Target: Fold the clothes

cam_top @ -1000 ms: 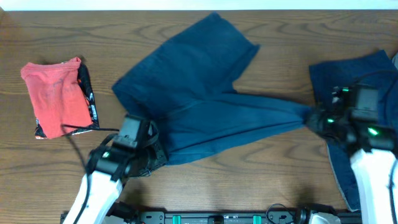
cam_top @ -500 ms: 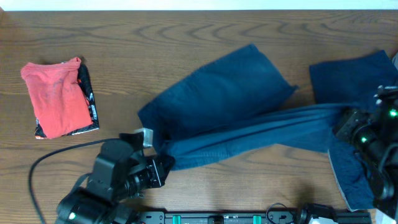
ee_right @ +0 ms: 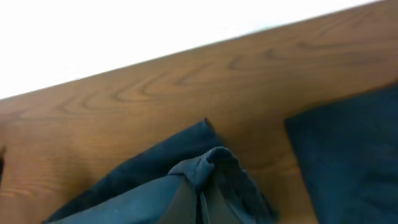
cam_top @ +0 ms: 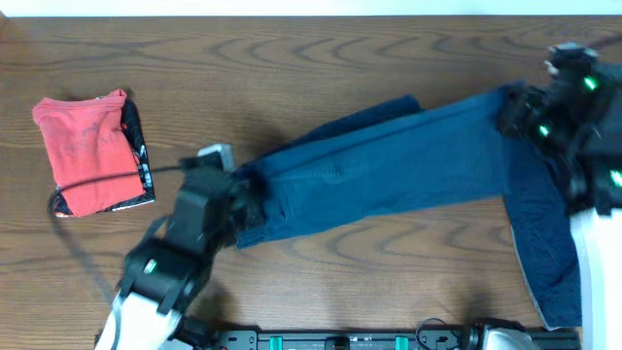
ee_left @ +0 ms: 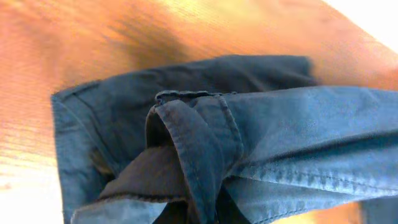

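Observation:
My left gripper stays closed on the bunched end for now and should first lower about 9 cm and move about 4 cm outward, toward the shorts' far edge, before it lets go. Released now, the bunched end would fall short, where the under layer shows uncovered.
A dark navy pair of shorts [cam_top: 379, 175] is stretched in a long band across the table between my two grippers. My left gripper [cam_top: 238, 190] is shut on its left end, where the waistband and hem bunch up [ee_left: 186, 149]. My right gripper [cam_top: 520, 112] is shut on its right end, with a fold of cloth pinched [ee_right: 208, 171]. A second navy garment [cam_top: 544, 233] lies flat at the right, partly under my right arm; it also shows in the right wrist view [ee_right: 348, 155].
A folded red garment [cam_top: 87, 151] with a dark patterned edge lies at the far left. The wooden table's back edge [cam_top: 311, 17] runs along the top. A black rail [cam_top: 340, 340] lies at the front edge.
Both grippers have carried the shorts toward the back of the table. The shorts have been folded over into a narrower, stretched band. The right gripper has moved up over the second garment.

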Controlling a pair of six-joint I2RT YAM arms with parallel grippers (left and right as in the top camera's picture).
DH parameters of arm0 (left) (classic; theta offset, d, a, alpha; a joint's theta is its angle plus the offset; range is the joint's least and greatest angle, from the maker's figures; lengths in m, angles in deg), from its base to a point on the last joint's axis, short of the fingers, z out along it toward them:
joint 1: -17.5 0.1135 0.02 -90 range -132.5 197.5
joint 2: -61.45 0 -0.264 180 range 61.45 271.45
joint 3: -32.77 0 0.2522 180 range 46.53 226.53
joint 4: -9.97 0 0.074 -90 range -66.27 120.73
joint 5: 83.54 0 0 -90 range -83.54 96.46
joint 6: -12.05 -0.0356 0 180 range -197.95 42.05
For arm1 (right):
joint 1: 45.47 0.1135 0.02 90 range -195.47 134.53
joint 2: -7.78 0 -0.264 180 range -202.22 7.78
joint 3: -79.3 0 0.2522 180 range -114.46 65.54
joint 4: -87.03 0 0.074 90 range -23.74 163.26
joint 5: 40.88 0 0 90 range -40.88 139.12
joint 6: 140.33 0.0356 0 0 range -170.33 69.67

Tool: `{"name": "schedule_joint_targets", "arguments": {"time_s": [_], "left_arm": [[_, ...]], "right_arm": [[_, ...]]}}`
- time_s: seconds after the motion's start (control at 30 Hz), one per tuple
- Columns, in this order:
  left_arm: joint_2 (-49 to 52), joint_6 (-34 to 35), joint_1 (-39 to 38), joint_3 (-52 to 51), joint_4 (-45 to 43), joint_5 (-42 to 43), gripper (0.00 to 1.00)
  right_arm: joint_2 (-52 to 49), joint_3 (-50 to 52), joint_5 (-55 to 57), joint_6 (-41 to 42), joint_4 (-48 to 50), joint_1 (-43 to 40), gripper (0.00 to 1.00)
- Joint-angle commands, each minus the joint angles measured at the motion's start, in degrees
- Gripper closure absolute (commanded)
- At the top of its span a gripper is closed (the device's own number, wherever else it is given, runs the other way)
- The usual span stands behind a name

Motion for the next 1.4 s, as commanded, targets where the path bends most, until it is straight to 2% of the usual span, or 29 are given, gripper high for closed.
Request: {"name": "schedule_joint_targets", "arguments": {"time_s": [0.0,0.23,0.33,0.4,0.53,0.7,0.77,0.8,0.83,0.9,0.97,1.03,1.07,1.23,1.37], "left_arm": [[6.05,2.38,2.01,-0.02,-0.17,-6.51,0.94],[17.46,7.63,6.16,-0.02,-2.32,-6.45,0.93],[20.98,7.63,6.34,-0.02,-3.69,-6.29,0.71],[23.17,7.61,6.34,-0.02,-4.61,-5.57,0.66],[26.40,7.61,6.36,-0.02,-5.99,-5.62,0.66],[27.67,7.61,6.36,-0.02,-7.98,-6.95,0.66],[27.65,7.61,6.36,-0.02,-8.94,-8.70,0.70],[27.65,7.63,6.36,-0.02,-9.77,-10.05,0.72],[27.65,7.67,6.36,-0.02,-10.69,-11.50,0.73],[27.65,9.11,6.36,-0.02,-12.87,-15.67,0.73],[27.65,11.06,6.38,-0.02,-15.21,-20.17,0.64],[27.67,11.10,6.60,-0.02,-17.88,-21.59,0.54],[27.65,11.13,7.06,-0.02,-19.41,-21.49,0.52],[27.65,11.06,10.03,0.00,-21.84,-21.46,0.52],[27.50,10.05,13.20,0.00,-16.79,-18.75,0.48]], "right_arm": [[-6.43,-1.03,2.64,-1.84,1.90,2.27,0.99],[-20.92,-1.03,2.73,-2.84,5.62,7.78,0.98],[-26.69,-1.03,2.78,-2.80,8.39,9.29,0.97],[-30.14,-1.03,2.73,-2.34,11.02,9.97,0.95],[-35.06,-1.03,2.69,0.28,17.51,10.97,0.94],[-36.41,-1.03,2.67,0.68,24.37,12.28,0.95],[-36.41,-1.03,2.64,1.16,28.11,12.83,0.95],[-36.41,-1.03,2.64,1.90,30.23,13.00,0.92],[-36.41,-1.03,2.64,3.19,32.54,13.25,0.86],[-36.41,-1.03,2.64,6.14,36.28,13.64,0.60],[-36.41,-1.03,2.64,8.24,38.66,13.99,0.50],[-36.41,-1.03,2.36,8.20,38.71,14.14,0.51],[-36.41,-1.03,2.21,8.15,37.59,14.12,0.50],[-36.37,-1.03,2.45,6.43,26.97,13.20,0.49],[-36.37,-1.03,5.84,6.51,15.58,11.23,0.45]]}}
